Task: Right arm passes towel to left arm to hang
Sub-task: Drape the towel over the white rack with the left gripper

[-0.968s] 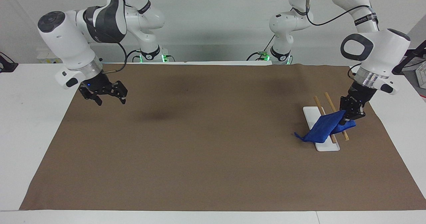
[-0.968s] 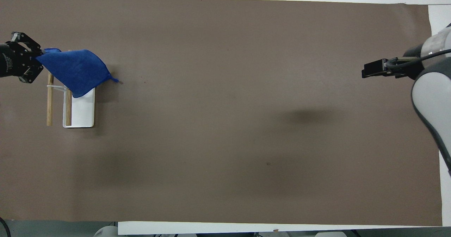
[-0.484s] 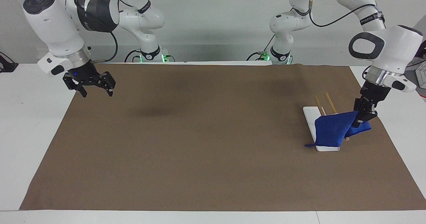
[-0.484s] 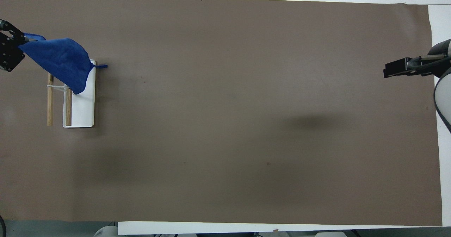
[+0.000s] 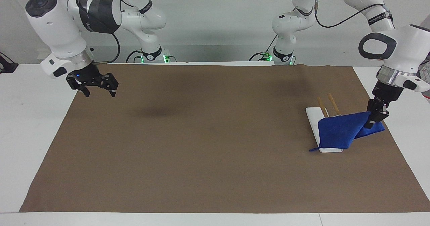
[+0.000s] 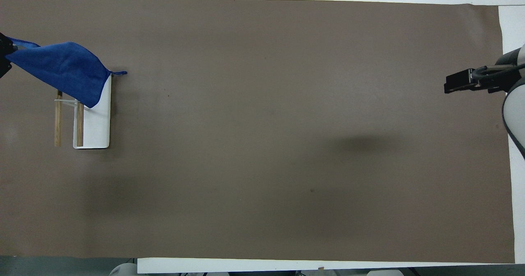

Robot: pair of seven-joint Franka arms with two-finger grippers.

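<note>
My left gripper needs to hold on to the blue towel (image 6: 61,69) until its held corner moves down in the overhead view. The towel is slanted across the rods.
The blue towel (image 5: 337,132) lies draped over the rack's two wooden rods (image 5: 329,103), at the rack's end farthest from the robots. Its loop tail hangs beside the white rack base (image 5: 313,122). My left gripper (image 5: 371,124) is shut on one towel corner, over the mat just past the rods at the left arm's end of the table. In the overhead view the towel (image 6: 61,69) covers the rods' (image 6: 58,122) farther ends, and the left gripper (image 6: 2,56) shows only at the frame's edge. My right gripper (image 5: 99,92) is open and empty, waiting above the mat's edge at the right arm's end; it also shows in the overhead view (image 6: 448,84).
A brown mat (image 5: 208,145) covers most of the white table (image 5: 30,118). The rack base (image 6: 98,126) stands on the mat near the left arm's end. Nothing else lies on the mat.
My left gripper has pulled the towel corner toward the left arm's end of the table, drawing the towel across the rods. My right gripper rose and drew back, then held still.
</note>
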